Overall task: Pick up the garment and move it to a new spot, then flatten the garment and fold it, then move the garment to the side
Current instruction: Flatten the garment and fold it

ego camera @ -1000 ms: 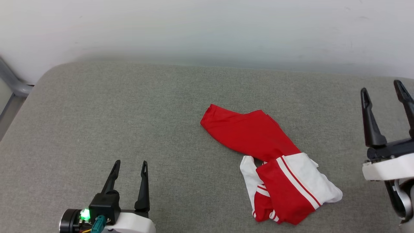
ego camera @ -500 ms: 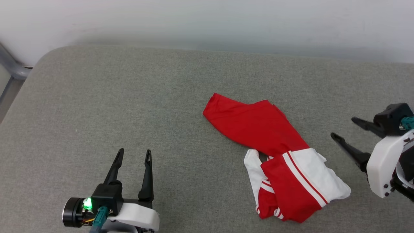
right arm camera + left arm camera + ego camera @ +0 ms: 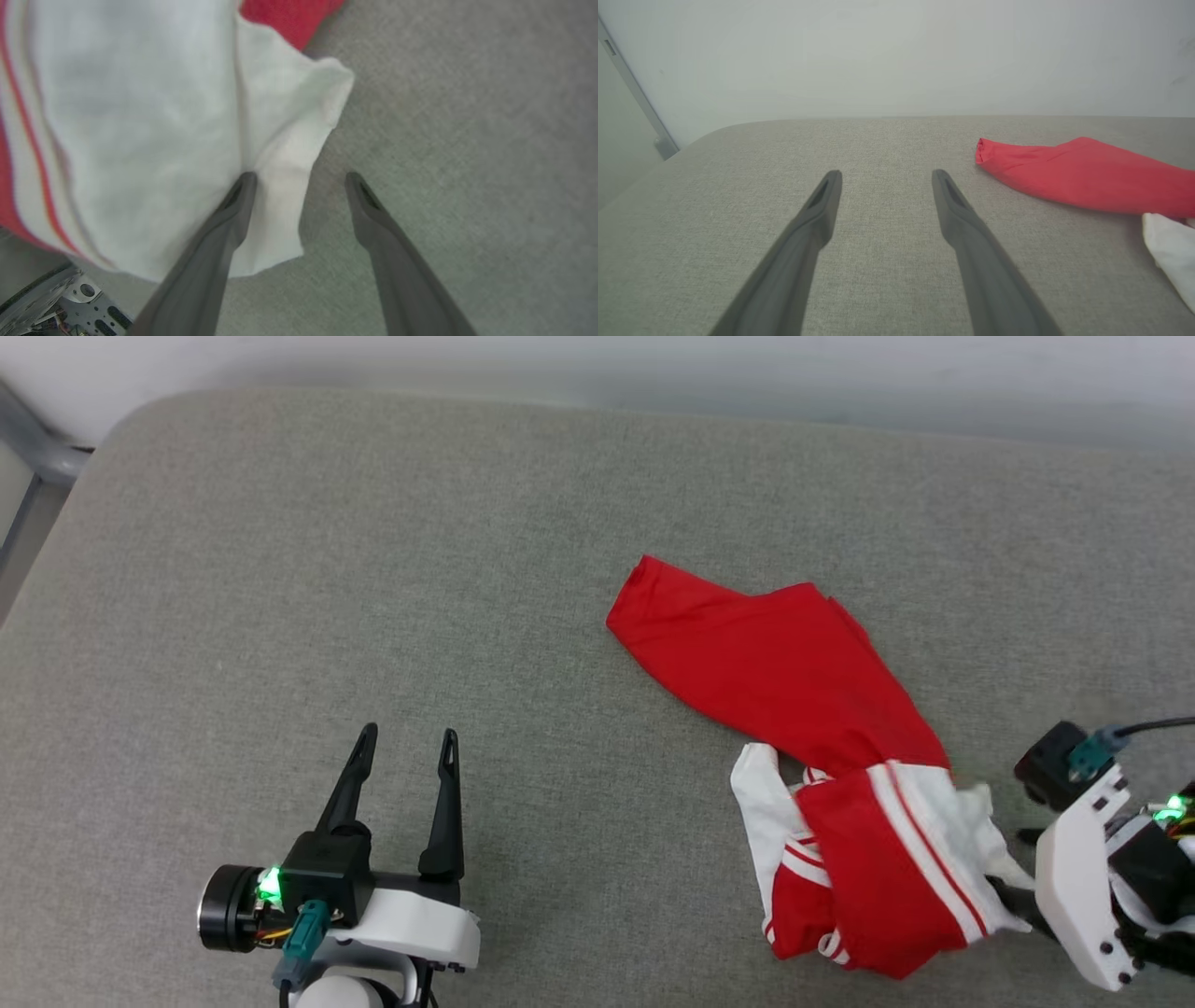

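The garment is still bunched up and needs to be flattened. My right gripper should grip it next by its white sleeve [image 3: 986, 840] [image 3: 286, 201] and pull that out to the right.
The garment [image 3: 784, 672] lies crumpled on the grey padded surface [image 3: 373, 569], a red body stretching up-left and white sleeves with red-white striped trim bunched at its lower right. My right gripper [image 3: 1013, 863] is down at the garment's right edge, open. In the right wrist view the right gripper [image 3: 301, 175] has one fingertip [image 3: 243, 186] pressed on the white sleeve [image 3: 140, 116] and the other on bare fabric beside it. My left gripper [image 3: 408, 735] stands open at the lower left, well apart from the garment. The left gripper [image 3: 887, 173] holds nothing, with the garment [image 3: 1087, 172] off to its right.
A pale wall runs along the far edge of the padded surface. A grey metal frame [image 3: 28, 439] stands at the far left corner, where the surface rounds off. Bare grey fabric stretches left of and behind the garment.
The head camera has tilted down. My right gripper has turned over and come down from the upper right to the garment's white sleeve. The left gripper holds its pose.
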